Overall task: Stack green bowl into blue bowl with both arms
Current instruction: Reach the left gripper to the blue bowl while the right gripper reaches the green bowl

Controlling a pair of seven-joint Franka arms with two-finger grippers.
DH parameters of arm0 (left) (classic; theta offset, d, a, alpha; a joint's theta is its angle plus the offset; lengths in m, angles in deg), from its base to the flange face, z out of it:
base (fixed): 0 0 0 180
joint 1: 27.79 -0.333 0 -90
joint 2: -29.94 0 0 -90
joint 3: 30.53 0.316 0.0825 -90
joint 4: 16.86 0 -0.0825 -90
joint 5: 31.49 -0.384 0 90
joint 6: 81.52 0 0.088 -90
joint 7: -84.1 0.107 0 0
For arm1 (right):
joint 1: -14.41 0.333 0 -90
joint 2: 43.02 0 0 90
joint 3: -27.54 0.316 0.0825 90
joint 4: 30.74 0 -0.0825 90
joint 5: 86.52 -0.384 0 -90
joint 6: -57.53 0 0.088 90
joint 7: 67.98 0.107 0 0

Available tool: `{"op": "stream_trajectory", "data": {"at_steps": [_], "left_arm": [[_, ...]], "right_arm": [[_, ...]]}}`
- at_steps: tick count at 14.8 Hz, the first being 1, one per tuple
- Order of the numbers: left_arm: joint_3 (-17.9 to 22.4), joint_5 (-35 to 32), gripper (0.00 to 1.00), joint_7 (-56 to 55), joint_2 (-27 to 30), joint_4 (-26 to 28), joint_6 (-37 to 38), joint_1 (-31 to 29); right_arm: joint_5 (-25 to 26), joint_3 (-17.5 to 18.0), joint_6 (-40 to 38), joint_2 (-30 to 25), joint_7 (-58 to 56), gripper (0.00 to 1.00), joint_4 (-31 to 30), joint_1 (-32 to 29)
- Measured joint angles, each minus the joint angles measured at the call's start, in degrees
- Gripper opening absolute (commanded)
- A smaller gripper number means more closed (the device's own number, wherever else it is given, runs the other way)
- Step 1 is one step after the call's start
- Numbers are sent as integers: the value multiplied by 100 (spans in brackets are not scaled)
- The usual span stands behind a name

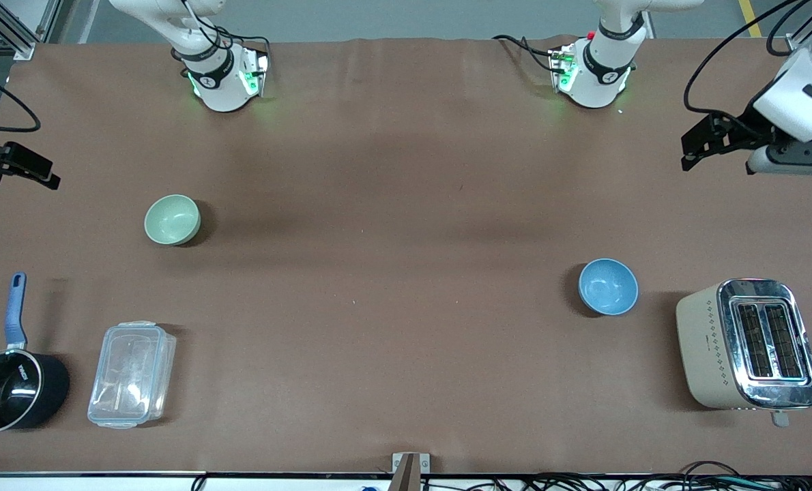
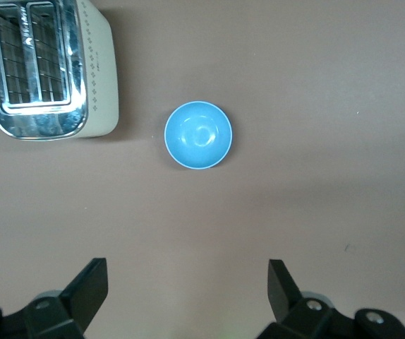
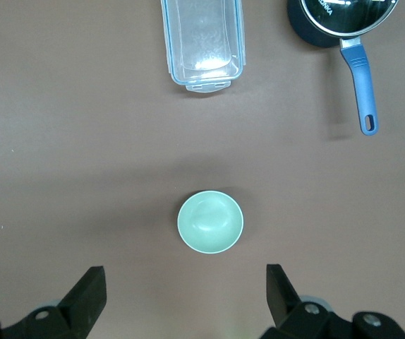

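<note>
The green bowl needs to be stacked into the blue bowl (image 1: 608,286), so the robot's right gripper should next grab the green bowl by its rim (image 1: 172,196).
The pale green bowl (image 1: 172,219) stands upright on the brown table toward the right arm's end; it also shows in the right wrist view (image 3: 210,222). The blue bowl (image 1: 608,286) stands upright toward the left arm's end, beside the toaster; it also shows in the left wrist view (image 2: 198,134). Both bowls are empty and far apart. My left gripper (image 1: 687,155) is open and empty, held high over bare table at its end (image 2: 187,267). My right gripper (image 1: 52,175) is open and empty, held high over bare table at its end (image 3: 185,272).
A beige and chrome toaster (image 1: 747,344) stands near the blue bowl, nearer the front camera. A clear plastic container (image 1: 132,374) and a black saucepan with a blue handle (image 1: 10,385) sit nearer the front camera than the green bowl.
</note>
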Motion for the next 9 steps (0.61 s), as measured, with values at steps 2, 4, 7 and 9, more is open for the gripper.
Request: {"op": "stream_trajectory", "data": {"at_steps": [2,4,7,9], "left_arm": [[-9,1,100,-17,-336,80,-368,14],[-21,1,100,-52,-682,295,-903,23],[-1,1,100,-110,-1168,805,-1844,-43],[5,1,100,-127,-1604,1012,-2319,-169]], "right_arm": [[0,-2,-3,4,0,100,-43,0],[0,-22,6,8,0,100,-215,-9],[0,-83,301,25,-94,99,-799,-177],[0,-108,693,41,-267,99,-1284,-403]]}}
